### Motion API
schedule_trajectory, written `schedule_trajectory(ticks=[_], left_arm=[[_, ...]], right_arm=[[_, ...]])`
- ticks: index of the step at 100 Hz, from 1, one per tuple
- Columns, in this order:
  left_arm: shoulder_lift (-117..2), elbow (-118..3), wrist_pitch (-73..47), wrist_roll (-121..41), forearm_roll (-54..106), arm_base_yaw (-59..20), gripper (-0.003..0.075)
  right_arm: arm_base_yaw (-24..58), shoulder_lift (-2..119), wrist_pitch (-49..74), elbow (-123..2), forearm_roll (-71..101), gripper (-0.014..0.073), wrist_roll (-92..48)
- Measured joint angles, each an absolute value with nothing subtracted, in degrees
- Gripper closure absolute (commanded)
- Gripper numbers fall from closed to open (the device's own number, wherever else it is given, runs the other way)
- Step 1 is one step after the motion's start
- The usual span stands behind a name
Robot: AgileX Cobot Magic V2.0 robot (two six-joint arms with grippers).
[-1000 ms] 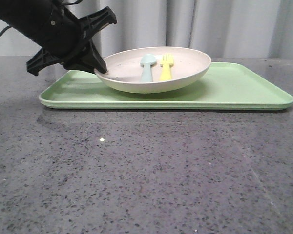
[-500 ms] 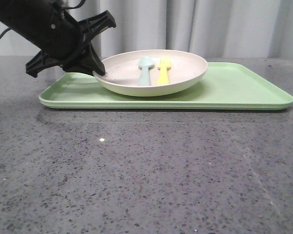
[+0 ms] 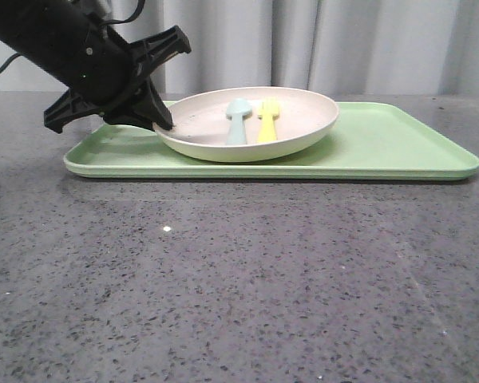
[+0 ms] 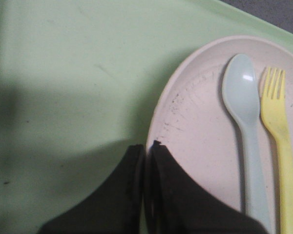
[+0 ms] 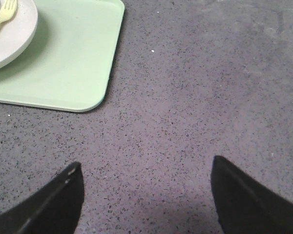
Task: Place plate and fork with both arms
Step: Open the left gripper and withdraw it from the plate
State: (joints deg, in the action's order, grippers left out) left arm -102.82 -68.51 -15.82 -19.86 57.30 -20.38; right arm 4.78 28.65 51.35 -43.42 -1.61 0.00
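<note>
The rim of the plate is low over the light-green tray [image 3: 391, 144], so the robot's left gripper should open now.
The cream plate [image 3: 295, 128] rests on the light-green tray [image 3: 391, 144]. The yellow fork [image 3: 267, 121] lies in it beside a pale blue spoon [image 3: 237, 120]. My left gripper [image 3: 164, 124] is shut on the plate's left rim; in the left wrist view its jaws [image 4: 146, 148] pinch the rim of the plate [image 4: 205, 141], with the fork [image 4: 279, 126] and spoon [image 4: 244, 107] lying further in. My right gripper [image 5: 145, 168] is open and empty above bare counter, clear of the tray's corner [image 5: 83, 63]; it is out of the front view.
The tray sits at the back of a grey speckled counter [image 3: 239, 279]. A grey curtain [image 3: 343, 40] hangs behind it. In the right wrist view the plate's edge [image 5: 14, 34] and the fork tines [image 5: 5, 12] show at the corner.
My left gripper has lowered the plate slightly and drawn it a little left; the plate now sits flatter on the tray. The fork and spoon have stayed in it.
</note>
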Motion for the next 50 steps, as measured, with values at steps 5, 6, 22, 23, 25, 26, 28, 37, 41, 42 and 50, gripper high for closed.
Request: schedule_trajectory(ticks=[5,6,22,23,25,26,28,37,41,42,50], left_arm=[[-102.82,-68.51,-15.82,-19.86,57.3,-20.38,0.074],[-102.82,-68.51,-15.82,-19.86,57.3,-20.38,0.074],[-102.82,-68.51,-15.82,-19.75,57.3,-20.47,0.0738],[-102.82,-68.51,-15.82,-19.75,57.3,-20.47,0.0738],[-102.82,-68.51,-15.82,-19.75,57.3,-20.47,0.0738],[-102.82,-68.51,-15.82,-19.75,57.3,-20.47,0.0737],[-102.82,-68.51,-15.82,-19.75,57.3,-20.47,0.0736],[-102.82,-68.51,-15.82,-19.75,57.3,-20.47,0.0694],[-102.82,-68.51,-15.82,-19.75,57.3,-20.47,0.0661],[-102.82,-68.51,-15.82,-19.75,57.3,-20.47,0.0654],[-102.82,-68.51,-15.6,-19.75,57.5,-20.47,0.0577]], right_arm=[[4.78,28.65,51.35,-43.42,-1.61,0.005,0.0],[4.78,28.65,51.35,-43.42,-1.61,0.005,0.0],[4.78,28.65,51.35,-43.42,-1.61,0.005,0.0],[4.78,28.65,51.35,-43.42,-1.61,0.005,0.0],[4.78,28.65,51.35,-43.42,-1.61,0.005,0.0],[4.78,28.65,51.35,-43.42,-1.61,0.005,0.0],[4.78,28.65,51.35,-43.42,-1.61,0.005,0.0],[4.78,28.65,51.35,-43.42,-1.61,0.005,0.0],[4.78,28.65,51.35,-43.42,-1.61,0.005,0.0],[4.78,28.65,51.35,-43.42,-1.61,0.005,0.0],[4.78,28.65,51.35,-43.42,-1.61,0.005,0.0]])
